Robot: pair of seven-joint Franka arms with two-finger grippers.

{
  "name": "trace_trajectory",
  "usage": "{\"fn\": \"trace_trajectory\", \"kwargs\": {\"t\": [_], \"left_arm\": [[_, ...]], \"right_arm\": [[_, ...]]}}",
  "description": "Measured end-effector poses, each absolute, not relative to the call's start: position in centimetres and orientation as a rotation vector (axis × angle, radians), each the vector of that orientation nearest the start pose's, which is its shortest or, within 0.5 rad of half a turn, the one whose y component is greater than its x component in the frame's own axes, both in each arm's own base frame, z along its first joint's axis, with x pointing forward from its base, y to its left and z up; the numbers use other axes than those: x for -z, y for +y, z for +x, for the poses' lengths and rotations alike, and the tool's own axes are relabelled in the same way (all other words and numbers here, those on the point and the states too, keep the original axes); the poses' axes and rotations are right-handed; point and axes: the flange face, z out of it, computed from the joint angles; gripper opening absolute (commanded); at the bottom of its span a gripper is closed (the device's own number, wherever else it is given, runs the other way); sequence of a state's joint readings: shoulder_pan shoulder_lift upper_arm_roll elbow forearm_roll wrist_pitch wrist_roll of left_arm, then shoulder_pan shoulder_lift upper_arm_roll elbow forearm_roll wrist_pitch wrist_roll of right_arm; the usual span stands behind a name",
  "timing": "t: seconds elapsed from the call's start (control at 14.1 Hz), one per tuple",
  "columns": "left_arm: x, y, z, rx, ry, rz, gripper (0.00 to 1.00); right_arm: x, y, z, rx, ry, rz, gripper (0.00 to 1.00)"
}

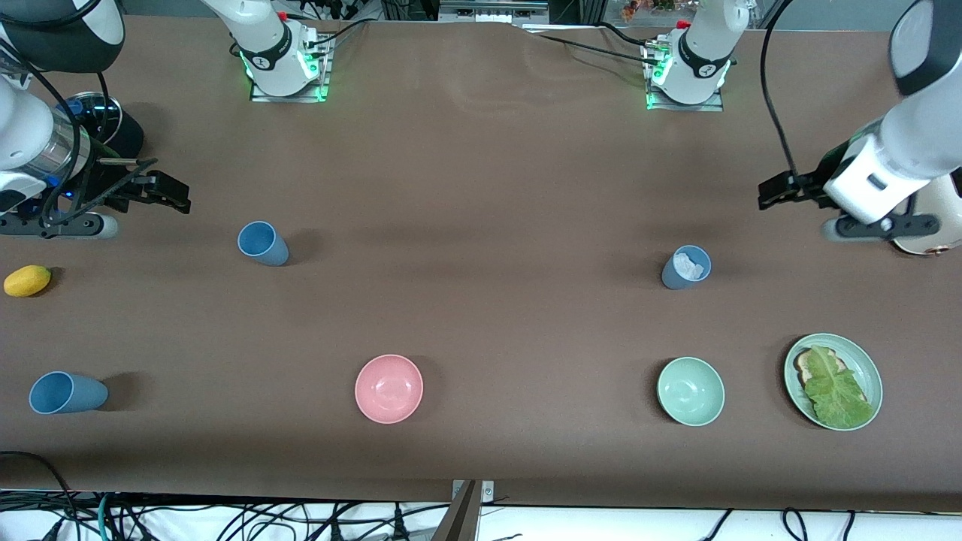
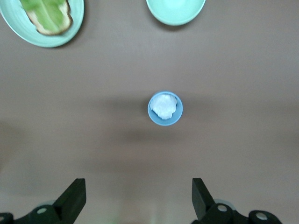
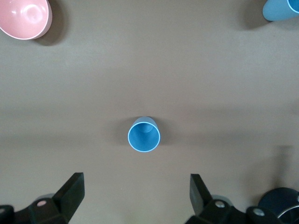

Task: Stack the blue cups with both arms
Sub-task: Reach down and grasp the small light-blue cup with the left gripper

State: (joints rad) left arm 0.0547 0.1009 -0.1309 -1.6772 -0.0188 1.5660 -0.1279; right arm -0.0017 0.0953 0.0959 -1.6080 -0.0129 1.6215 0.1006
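Next, my left gripper grabs the rim of the cup holding the white tissue, to start stacking the blue cups.
Three blue cups stand apart on the brown table. One cup point(image 1: 263, 243) is toward the right arm's end and shows empty in the right wrist view point(image 3: 144, 135). A second cup point(image 1: 66, 393) is nearer the front camera at that end and shows in the right wrist view point(image 3: 282, 9). A greyer cup point(image 1: 685, 267) toward the left arm's end holds something white, which also shows in the left wrist view point(image 2: 165, 108). My right gripper point(image 1: 174, 197) point(image 3: 137, 193) is open and empty, up over the table short of the first cup. My left gripper point(image 1: 770, 191) point(image 2: 138, 196) is open and empty, short of the greyer cup.
A pink bowl point(image 1: 388, 388) and a pale green bowl point(image 1: 691, 391) sit near the front edge. A green plate point(image 1: 864, 361) with bread and lettuce lies beside the green bowl. A yellow fruit point(image 1: 27, 280) and a dark object point(image 1: 98, 113) lie at the right arm's end.
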Motion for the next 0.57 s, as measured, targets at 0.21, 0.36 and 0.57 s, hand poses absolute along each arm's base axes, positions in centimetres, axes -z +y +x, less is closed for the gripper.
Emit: {"fn": "trace_trajectory", "kwargs": {"t": [0.21, 0.36, 0.57], "left_arm": [[-45.8, -4.3, 58.7, -0.468, -0.079, -3.121, 1.00], [-42.0, -4.1, 60.5, -0.446, -0.087, -3.133, 1.00], [-36.1, -3.8, 62.0, -0.428, -0.098, -3.147, 1.00]], "right_arm": [[-55.5, 5.1, 58.1, -0.133, 0.008, -3.151, 1.00], [-55.4, 5.1, 58.2, -0.136, 0.008, -3.151, 1.00], [-55.4, 5.1, 58.2, -0.134, 0.008, -3.151, 1.00]]}}
